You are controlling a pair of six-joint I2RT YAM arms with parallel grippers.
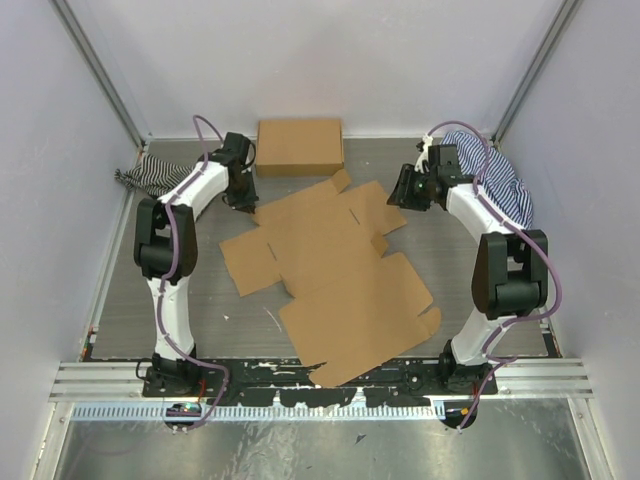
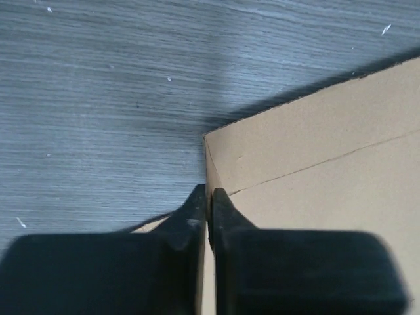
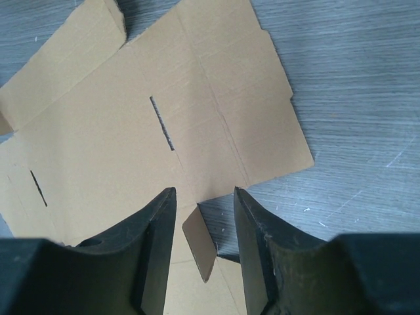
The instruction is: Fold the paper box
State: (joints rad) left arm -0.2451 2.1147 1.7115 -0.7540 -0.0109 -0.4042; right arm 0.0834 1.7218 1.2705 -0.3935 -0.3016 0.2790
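The paper box's far flap needs to be folded upright as a side of the paper box, so my right gripper should next grip the flap at its corner tab crease (image 1: 338,184) (image 3: 114,18).
The paper box (image 1: 330,265) lies flat and unfolded in the middle of the grey table, plain brown with flaps, slits and crease lines. My left gripper (image 1: 243,203) is at its far left corner. In the left wrist view that gripper (image 2: 209,197) is shut on the thin edge of a flap of the paper box (image 2: 328,151), just below the corner. My right gripper (image 1: 401,196) hovers over the far right flap. In the right wrist view it (image 3: 205,193) stands open, and a small raised tab (image 3: 200,239) sits between its fingers without touching them.
A neat low brown cardboard box (image 1: 299,146) stands at the back, just beyond the sheet. Striped cloths lie at the back left (image 1: 150,176) and back right (image 1: 503,182). Pale walls close in the table on three sides.
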